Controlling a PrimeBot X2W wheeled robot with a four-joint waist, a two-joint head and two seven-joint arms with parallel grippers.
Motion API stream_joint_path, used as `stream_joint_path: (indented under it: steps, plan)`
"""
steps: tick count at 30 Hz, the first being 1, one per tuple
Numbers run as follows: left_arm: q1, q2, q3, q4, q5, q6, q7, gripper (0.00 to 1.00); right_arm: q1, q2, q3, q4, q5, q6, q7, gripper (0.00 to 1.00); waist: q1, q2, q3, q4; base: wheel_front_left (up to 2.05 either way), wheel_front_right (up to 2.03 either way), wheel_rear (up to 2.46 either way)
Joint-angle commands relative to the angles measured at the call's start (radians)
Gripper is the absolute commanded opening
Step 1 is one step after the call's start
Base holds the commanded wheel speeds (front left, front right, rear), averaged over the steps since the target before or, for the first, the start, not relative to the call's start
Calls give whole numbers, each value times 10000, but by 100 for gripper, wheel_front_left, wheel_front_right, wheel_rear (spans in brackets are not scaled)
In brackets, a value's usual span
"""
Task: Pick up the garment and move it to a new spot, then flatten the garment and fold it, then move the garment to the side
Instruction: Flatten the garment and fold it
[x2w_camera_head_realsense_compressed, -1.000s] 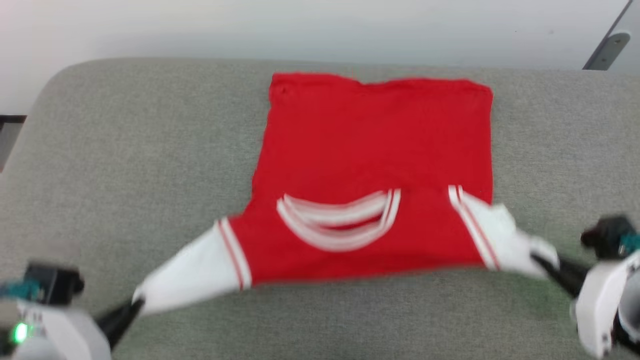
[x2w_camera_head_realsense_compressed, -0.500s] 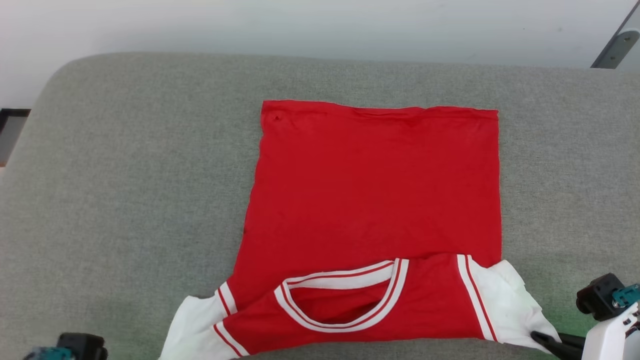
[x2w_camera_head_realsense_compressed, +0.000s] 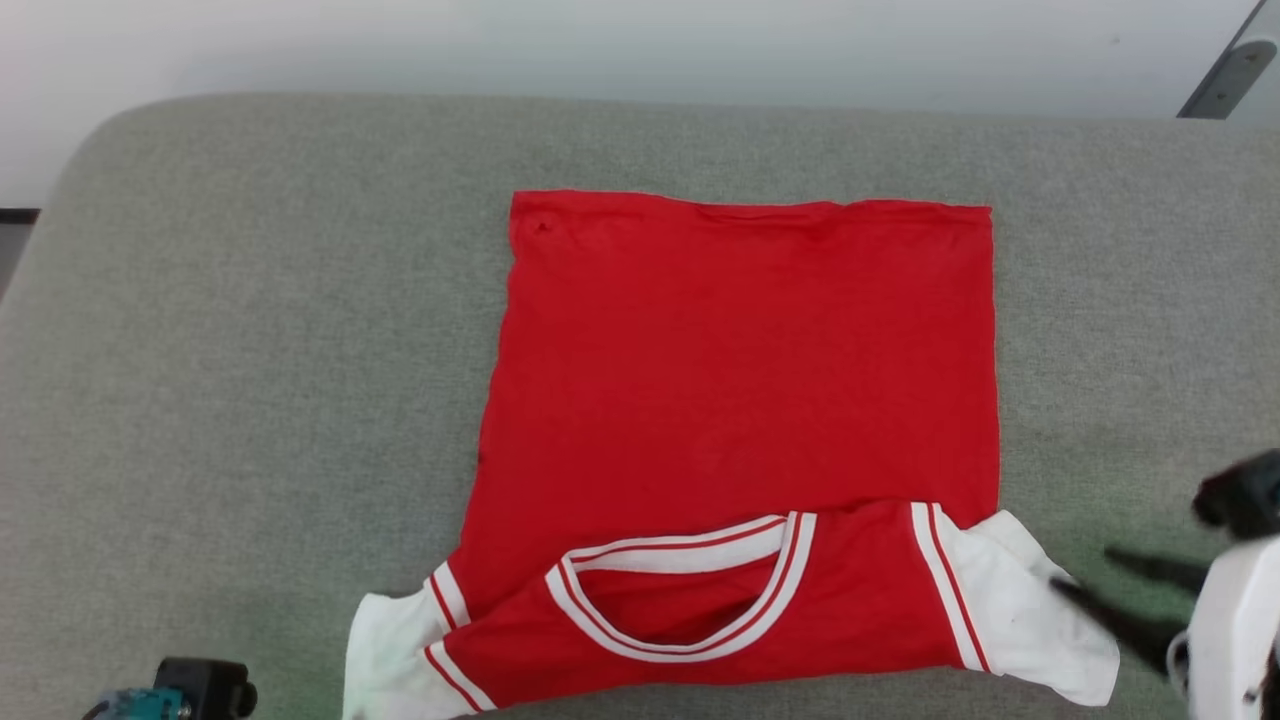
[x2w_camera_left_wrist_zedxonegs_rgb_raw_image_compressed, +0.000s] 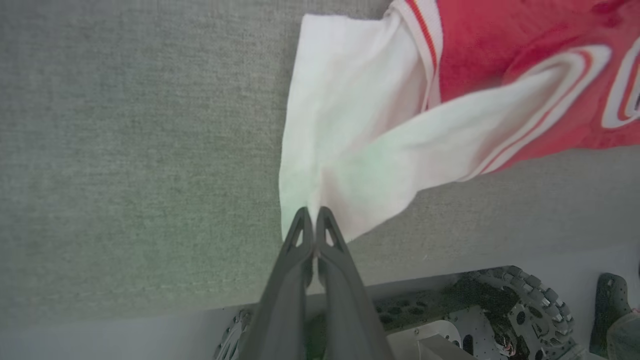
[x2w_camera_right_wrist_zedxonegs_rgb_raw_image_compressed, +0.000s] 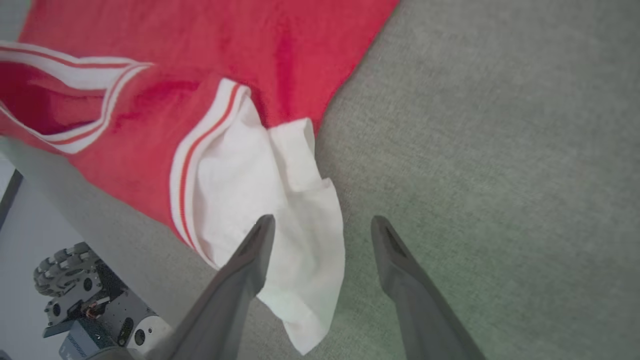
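Note:
The robot's right gripper should grab the garment next by its hem corner (x2w_camera_head_realsense_compressed: 981, 218), so it can fold the plain red body over toward the collar (x2w_camera_head_realsense_compressed: 681, 648).
The garment (x2w_camera_head_realsense_compressed: 740, 380) is a red jersey T-shirt lying flat on the grey padded surface (x2w_camera_head_realsense_compressed: 250, 350), with its plain red side up. Its striped collar (x2w_camera_head_realsense_compressed: 680, 590) and white sleeves are at the near edge, where the shoulder part is folded over. In the left wrist view my left gripper (x2w_camera_left_wrist_zedxonegs_rgb_raw_image_compressed: 314, 219) is shut on the edge of the white left sleeve (x2w_camera_left_wrist_zedxonegs_rgb_raw_image_compressed: 350, 150). My right gripper (x2w_camera_head_realsense_compressed: 1085, 575) stands open just right of the white right sleeve (x2w_camera_head_realsense_compressed: 1020, 610). In the right wrist view one of its fingers (x2w_camera_right_wrist_zedxonegs_rgb_raw_image_compressed: 250, 250) lies over that sleeve (x2w_camera_right_wrist_zedxonegs_rgb_raw_image_compressed: 280, 210) and the other is over bare fabric.
The grey surface has rounded far corners and meets a pale wall behind. Its near edge runs just below the collar. The robot's wheeled base (x2w_camera_left_wrist_zedxonegs_rgb_raw_image_compressed: 500, 305) shows under that edge, also as a wheel (x2w_camera_right_wrist_zedxonegs_rgb_raw_image_compressed: 65, 270) in the right wrist view. Wide bare padding lies left and right of the garment.
My right gripper has opened and let go of the right sleeve, which now rests on the surface. The left gripper stays shut on its sleeve. The head camera has shifted.

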Motion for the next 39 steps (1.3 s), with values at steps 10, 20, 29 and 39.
stream_joint_path:
  steps: [10,20,29,39]
  plan:
    - [-360,-107,251,-255,433,35,-327,0,-1176,1679,-2803,22,-2330,-15,30,100,0,0,523,-322,0,0,0]
    - [-1172,-356,367,-356,977,-124,8,0,-4455,4116,-3098,3103,-4361,-15,177,100,0,0,1369,-185,0,0,0]
    - [-2088,-983,435,-118,1509,-500,355,0,-7418,4997,-2914,6884,-4953,-15,742,100,0,0,2291,469,0,0,0]
    - [-2562,-1566,415,496,1725,-910,513,0,-8650,5400,-2569,9725,-4823,-13,2258,42,0,0,2619,1098,0,0,0]
